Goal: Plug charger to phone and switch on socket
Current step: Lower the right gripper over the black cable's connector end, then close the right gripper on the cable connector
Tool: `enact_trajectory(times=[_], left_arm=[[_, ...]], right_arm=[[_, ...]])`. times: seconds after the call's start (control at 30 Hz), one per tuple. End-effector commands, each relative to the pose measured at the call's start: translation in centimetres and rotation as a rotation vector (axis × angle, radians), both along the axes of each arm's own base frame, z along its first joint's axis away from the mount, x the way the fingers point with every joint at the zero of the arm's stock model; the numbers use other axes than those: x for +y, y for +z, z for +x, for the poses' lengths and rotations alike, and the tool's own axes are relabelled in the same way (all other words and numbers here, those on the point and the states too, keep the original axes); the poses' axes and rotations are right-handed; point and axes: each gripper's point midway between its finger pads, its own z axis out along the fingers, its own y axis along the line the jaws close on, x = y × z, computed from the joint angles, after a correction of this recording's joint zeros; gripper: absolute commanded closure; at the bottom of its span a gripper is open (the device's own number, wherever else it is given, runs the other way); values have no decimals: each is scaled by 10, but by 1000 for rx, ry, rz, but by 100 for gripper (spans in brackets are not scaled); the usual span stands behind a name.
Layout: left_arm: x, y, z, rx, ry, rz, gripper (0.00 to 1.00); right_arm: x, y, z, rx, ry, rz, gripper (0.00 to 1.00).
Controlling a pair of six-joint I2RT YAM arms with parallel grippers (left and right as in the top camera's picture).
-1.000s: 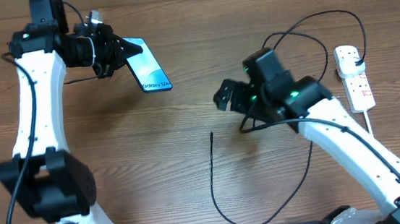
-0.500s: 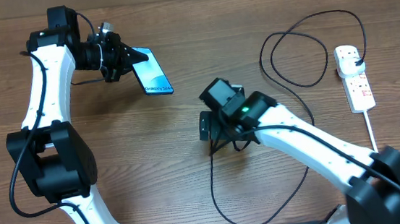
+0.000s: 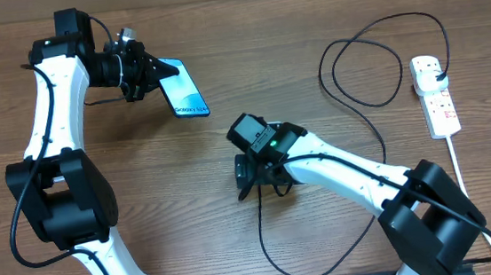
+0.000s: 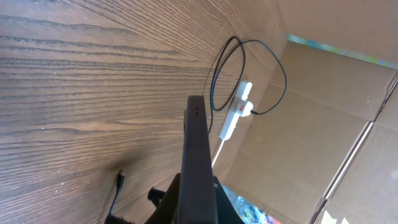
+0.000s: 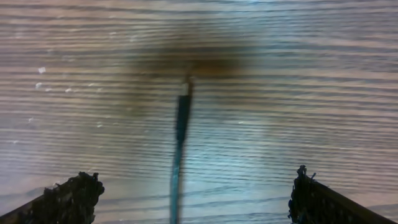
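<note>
The charger's tip has to stay free to plug into the phone, so my right gripper needs to grab the charger by the black housing behind its metal tip.
My left gripper is shut on the phone and holds it tilted above the table at the back left; its blue screen shows "Galaxy". In the left wrist view the phone's dark edge fills the middle. The charger, a thin black cable, loops from the socket at the right, where its white plug sits. Its plug tip lies on the wood between the open fingers of my right gripper, which hovers just above it. The tip also shows in the left wrist view.
The socket's thick white cord runs toward the front right. Brown cardboard walls stand beyond the table's far and right edges. The cable's big loop lies between my right arm and the socket.
My right gripper has moved left and down over the cable's plug tip, fingers now on either side of it. The left gripper has shifted slightly with the phone still held.
</note>
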Motion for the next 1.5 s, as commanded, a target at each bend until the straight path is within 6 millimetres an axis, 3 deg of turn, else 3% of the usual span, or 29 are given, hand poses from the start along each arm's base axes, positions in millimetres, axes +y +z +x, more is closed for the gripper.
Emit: enact_trajectory(times=[0.0,0.43,0.97,1.1,1.3,1.47], left_arm=[[0,6,1,-29,-15,-22,96],[2,4,1,-33,-12,-7,96],[17,5,5,-51,12,-2,96],[17,5,5,-51,12,-2,96],[18,5,5,-54,11,-1,96],[18,5,5,-54,11,-1,96]], right_arm=[[6,7,4,-32,-14,9,0],[3,-17,3,-13,-58,-49,0],[12,-31,11,48,-65,-119,1],[10,-35,10,59,-83,-137,15],[9,-35,11,56,-84,-143,51],[7,-39,10,65,-83,-154,75]])
